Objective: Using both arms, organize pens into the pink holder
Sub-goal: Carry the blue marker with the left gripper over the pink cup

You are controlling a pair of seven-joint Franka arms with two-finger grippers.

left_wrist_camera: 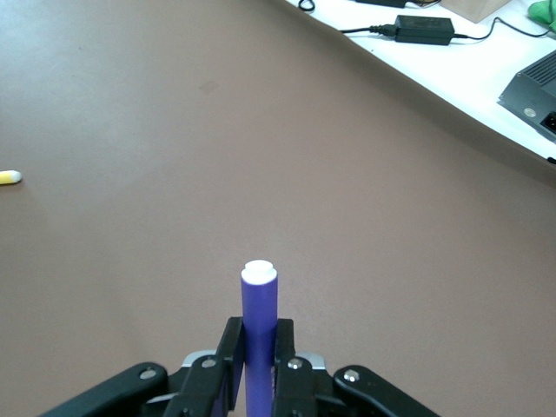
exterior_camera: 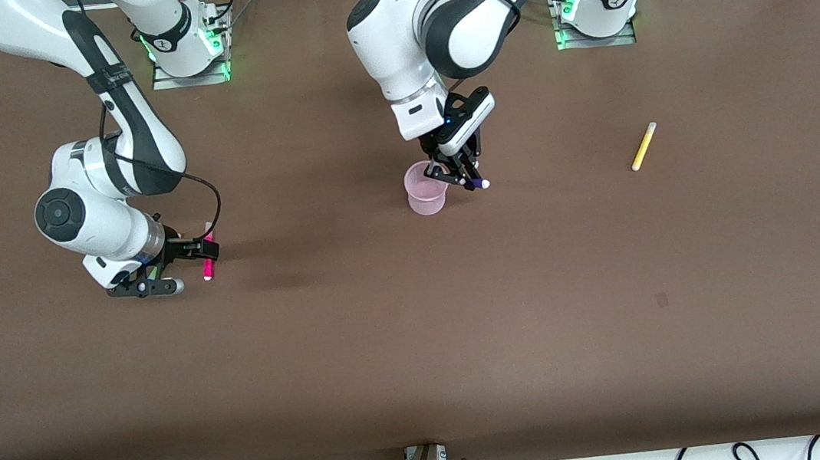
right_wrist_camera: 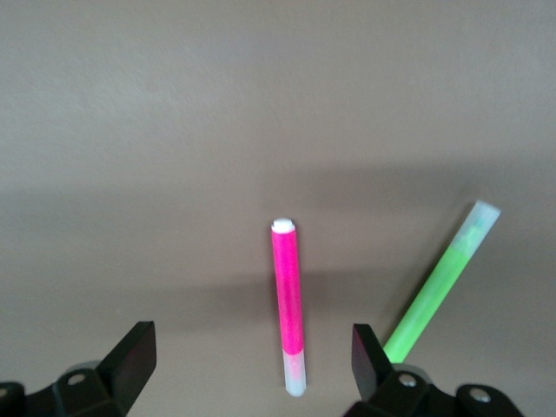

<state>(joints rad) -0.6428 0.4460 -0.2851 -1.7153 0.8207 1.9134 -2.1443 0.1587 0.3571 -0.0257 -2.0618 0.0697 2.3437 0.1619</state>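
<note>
In the front view, the purple pen (exterior_camera: 479,183) is beside the pink holder (exterior_camera: 426,189), short of its opening, so my left gripper stays closed on the pen for now. It should first lower about 6 cm and move about 4 cm across, toward the holder's opening, before letting go of the pen.
The pink holder (exterior_camera: 426,189) stands upright mid-table. My left gripper (exterior_camera: 461,175) hangs just beside its rim, shut on the purple pen (exterior_camera: 479,183), which tilts with its pale tip pointing away from the holder. In the left wrist view the gripper (left_wrist_camera: 259,340) clamps the purple pen (left_wrist_camera: 259,300). My right gripper (exterior_camera: 201,251) is low over the table at the right arm's end, open, its fingers either side of the magenta pen (exterior_camera: 208,257) lying flat. In the right wrist view the gripper (right_wrist_camera: 252,354) straddles the magenta pen (right_wrist_camera: 287,304); the green pen (right_wrist_camera: 439,287) lies beside it. The yellow pen (exterior_camera: 644,146) lies toward the left arm's end.
The brown table (exterior_camera: 422,336) is bare nearer the front camera. Cables and a black power adapter (left_wrist_camera: 424,28) lie on the white surface past its front edge. The end of the yellow pen (left_wrist_camera: 9,176) shows in the left wrist view.
</note>
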